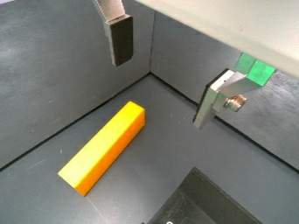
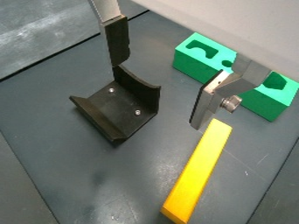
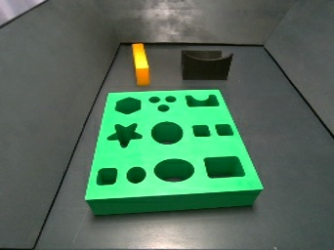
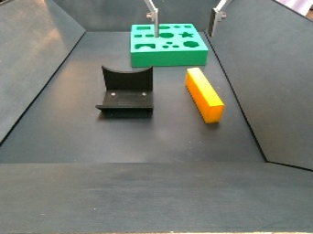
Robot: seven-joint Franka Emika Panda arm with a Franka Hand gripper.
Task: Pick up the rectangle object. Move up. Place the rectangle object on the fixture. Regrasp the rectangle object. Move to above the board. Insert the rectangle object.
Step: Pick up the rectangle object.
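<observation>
The orange rectangle object needs to go to the fixture, so my gripper should next grab it across its long sides, near the end toward the green board.
The orange rectangle object lies flat on the dark floor, to the right of the fixture; in a side view it sits left of the fixture, behind the board. My gripper hangs open high over the rectangle object and the fixture, empty. In both wrist views the gripper is well above the floor. Below it are the rectangle object, the fixture and a corner of the board. The gripper shows in one side view.
Dark grey walls slope up around the floor on all sides; a wall corner shows close to the rectangle object. One wall runs just right of the block.
</observation>
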